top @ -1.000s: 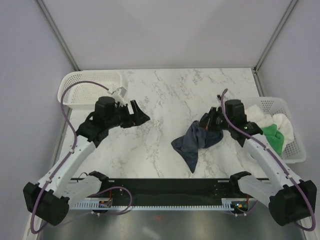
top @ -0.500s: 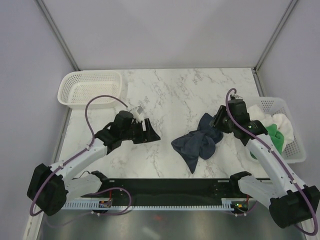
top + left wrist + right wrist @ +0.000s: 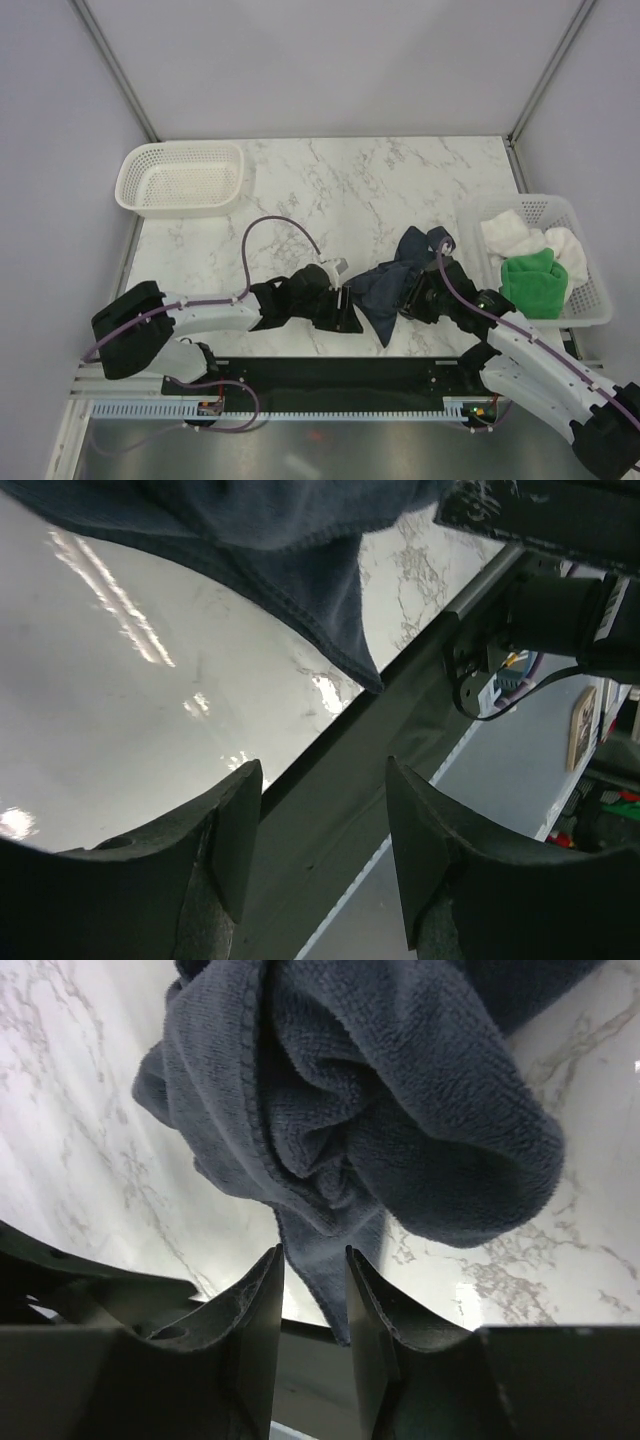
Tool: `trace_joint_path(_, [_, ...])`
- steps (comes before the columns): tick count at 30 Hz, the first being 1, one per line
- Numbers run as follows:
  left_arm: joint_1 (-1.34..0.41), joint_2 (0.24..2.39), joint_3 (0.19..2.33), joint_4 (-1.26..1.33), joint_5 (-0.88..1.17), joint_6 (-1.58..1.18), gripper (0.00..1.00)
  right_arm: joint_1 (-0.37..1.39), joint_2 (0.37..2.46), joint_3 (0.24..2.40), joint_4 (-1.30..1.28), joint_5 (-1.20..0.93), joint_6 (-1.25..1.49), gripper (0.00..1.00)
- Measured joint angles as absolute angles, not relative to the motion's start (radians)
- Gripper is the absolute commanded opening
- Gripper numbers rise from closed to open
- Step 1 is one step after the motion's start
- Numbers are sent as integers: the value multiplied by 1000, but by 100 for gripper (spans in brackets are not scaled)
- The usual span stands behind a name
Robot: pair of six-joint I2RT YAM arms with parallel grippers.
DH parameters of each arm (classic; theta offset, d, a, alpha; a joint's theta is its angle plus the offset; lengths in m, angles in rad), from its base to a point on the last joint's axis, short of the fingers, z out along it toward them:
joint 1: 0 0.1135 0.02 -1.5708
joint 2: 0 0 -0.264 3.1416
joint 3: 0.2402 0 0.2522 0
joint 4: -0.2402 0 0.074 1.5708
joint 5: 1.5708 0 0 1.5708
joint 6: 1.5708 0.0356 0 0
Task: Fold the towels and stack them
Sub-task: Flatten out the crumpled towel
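My right gripper pinches the dark navy towel [image 3: 388, 282] next by the corner lying on top of its bunched part, leaving another corner free for my left gripper to help spread the towel flat.
The dark navy towel [image 3: 388, 282] lies crumpled on the marble near the front edge, one corner pointing toward the arms. My left gripper [image 3: 348, 318] is low beside the towel's left edge, open, with nothing between its fingers [image 3: 325, 780]; the navy towel [image 3: 270, 540] lies just beyond them. My right gripper [image 3: 408, 300] sits at the towel's near right side, open. Its fingers [image 3: 315, 1260] are above the navy towel [image 3: 400, 1090] without pinching it. The green towel [image 3: 530, 282] and the white towel [image 3: 515, 235] lie bunched in the right basket.
A white mesh basket [image 3: 590, 300] stands at the right edge of the table. Another white mesh basket [image 3: 180, 205] stands at the back left with nothing in it. The black front rail [image 3: 320, 370] runs just below the towel's corner.
My left arm swung from beside the left basket down to the towel's left edge, jaws narrowing. My right gripper let go of the navy towel, which settled, and dropped to its near side.
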State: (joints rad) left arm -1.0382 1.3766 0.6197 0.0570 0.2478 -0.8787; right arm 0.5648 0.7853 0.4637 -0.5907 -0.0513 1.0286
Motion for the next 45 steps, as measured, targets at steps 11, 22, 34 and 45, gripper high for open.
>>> trace_joint_path(11, [-1231, 1484, 620, 212, 113, -986, 62, 616, 770, 351, -449, -8, 1148, 40])
trace_joint_path(22, [-1231, 1472, 619, 223, 71, -997, 65, 618, 825, 350, -387, 38, 1148, 0])
trace_joint_path(34, [-1231, 1436, 657, 145, 19, -881, 75, 618, 820, 776, -610, 167, 1049, 0])
trace_joint_path(45, [-1231, 1500, 753, 133, -9, -694, 74, 618, 861, 889, -709, 251, 992, 0])
